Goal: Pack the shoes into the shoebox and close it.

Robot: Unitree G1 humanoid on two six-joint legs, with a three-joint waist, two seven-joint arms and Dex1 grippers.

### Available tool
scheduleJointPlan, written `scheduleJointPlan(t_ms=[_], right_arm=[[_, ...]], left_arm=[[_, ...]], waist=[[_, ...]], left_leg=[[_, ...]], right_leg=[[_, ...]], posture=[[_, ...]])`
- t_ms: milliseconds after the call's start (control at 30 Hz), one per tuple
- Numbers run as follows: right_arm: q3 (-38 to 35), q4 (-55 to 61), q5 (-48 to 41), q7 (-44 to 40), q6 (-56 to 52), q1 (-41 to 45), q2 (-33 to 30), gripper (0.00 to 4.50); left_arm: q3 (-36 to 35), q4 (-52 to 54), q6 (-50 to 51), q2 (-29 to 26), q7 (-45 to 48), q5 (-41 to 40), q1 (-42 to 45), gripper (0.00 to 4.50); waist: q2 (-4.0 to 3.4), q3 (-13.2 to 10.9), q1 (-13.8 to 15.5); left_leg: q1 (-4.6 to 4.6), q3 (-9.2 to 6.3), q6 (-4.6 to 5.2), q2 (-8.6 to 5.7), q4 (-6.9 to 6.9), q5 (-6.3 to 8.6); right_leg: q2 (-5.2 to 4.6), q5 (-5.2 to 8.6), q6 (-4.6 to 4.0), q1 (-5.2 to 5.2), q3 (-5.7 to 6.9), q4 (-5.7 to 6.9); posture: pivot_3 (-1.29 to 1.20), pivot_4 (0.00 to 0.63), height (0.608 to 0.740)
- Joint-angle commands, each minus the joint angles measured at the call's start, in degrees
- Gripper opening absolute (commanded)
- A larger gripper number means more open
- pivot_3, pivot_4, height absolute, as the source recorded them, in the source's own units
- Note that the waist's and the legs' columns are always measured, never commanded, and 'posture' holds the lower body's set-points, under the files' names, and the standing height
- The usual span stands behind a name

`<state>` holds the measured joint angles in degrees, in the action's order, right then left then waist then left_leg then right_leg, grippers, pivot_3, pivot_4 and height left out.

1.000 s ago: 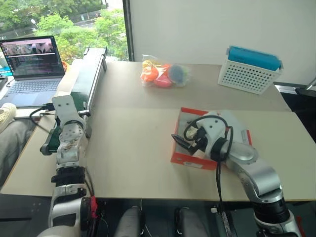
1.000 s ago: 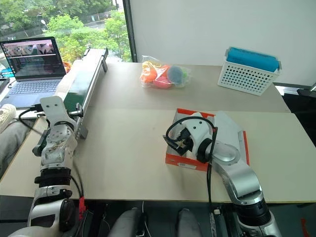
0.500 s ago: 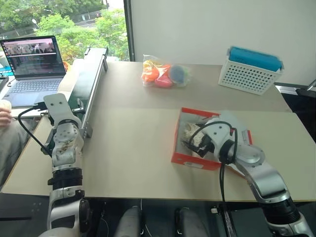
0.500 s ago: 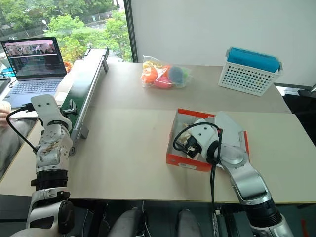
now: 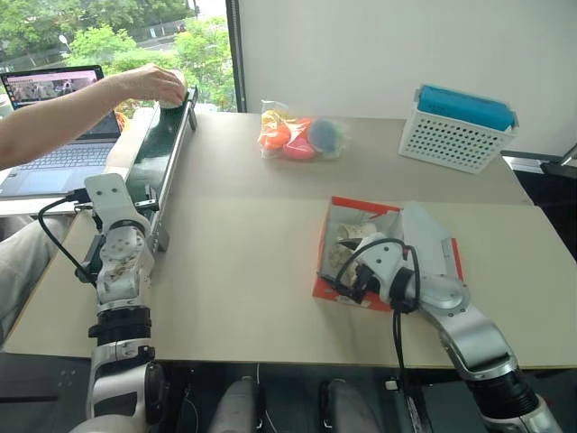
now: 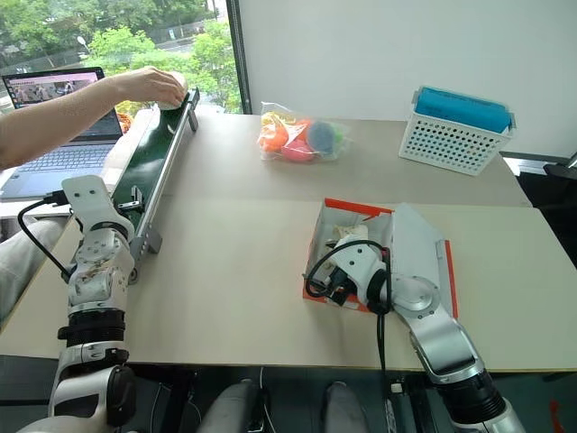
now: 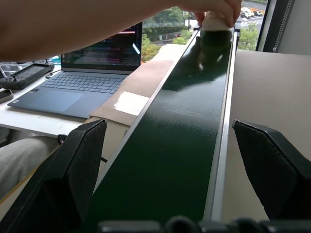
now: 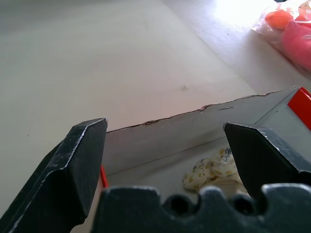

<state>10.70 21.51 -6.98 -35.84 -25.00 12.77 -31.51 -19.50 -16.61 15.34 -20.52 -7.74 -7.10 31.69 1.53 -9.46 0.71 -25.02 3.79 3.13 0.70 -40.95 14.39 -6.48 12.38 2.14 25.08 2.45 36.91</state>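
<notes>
My fingers would miss if I closed now, because the left wrist view shows bare green belt between them. My left gripper should first lower about 4 cm and then close on the cream shoe (image 5: 174, 90) once it is between the fingers.
The orange-red shoebox (image 5: 326, 271) stands open on the table. Its whitish lid (image 5: 433, 245) leans up on the right side. A cream lump (image 8: 214, 169) lies inside; I cannot tell whether it is a shoe. My right gripper (image 8: 165, 160) is open and empty. It hovers at the box's near front wall (image 5: 353, 281) and points into the box. A person's hand (image 5: 149, 83) rests on a cream shoe (image 7: 216, 25) at the far end of the dark green conveyor belt (image 5: 158, 144). My left gripper (image 7: 170, 160) is open and empty, level at the belt's near end.
A laptop (image 5: 56, 117) sits left of the belt. At the back of the table lie a clear bag of colourful toys (image 5: 297, 135) and a white perforated basket (image 5: 455, 135) with a blue item on top. Bare tabletop lies between belt and box.
A person's arm has reached in and set a cream shoe on the belt's far end. My right gripper sank and drew back from over the box to its front wall. Left arm unchanged.
</notes>
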Motion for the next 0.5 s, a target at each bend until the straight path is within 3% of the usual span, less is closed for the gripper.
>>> scheduleJointPlan(t_ms=[33,500], right_arm=[[-0.8,1.3,0.1,1.1,-1.0,1.1,1.1,4.50],[-0.8,1.3,0.6,2.4,-2.4,1.3,2.3,4.50]], left_arm=[[0.2,1.7,0.1,-0.2,0.3,0.0,0.9,4.47],[0.5,0.5,1.2,-0.9,0.6,0.6,0.9,4.47]], waist=[[0.00,0.0,0.0],[0.00,0.0,0.0]], left_leg=[[0.00,0.00,0.00,0.00,0.00,0.00],[0.00,0.00,-0.01,0.00,0.00,-0.01]], right_leg=[[0.00,0.00,0.00,0.00,0.00,0.03],[0.01,0.00,0.00,0.00,0.00,0.12]], posture=[[0.00,0.150,0.705],[0.00,0.150,0.705]])
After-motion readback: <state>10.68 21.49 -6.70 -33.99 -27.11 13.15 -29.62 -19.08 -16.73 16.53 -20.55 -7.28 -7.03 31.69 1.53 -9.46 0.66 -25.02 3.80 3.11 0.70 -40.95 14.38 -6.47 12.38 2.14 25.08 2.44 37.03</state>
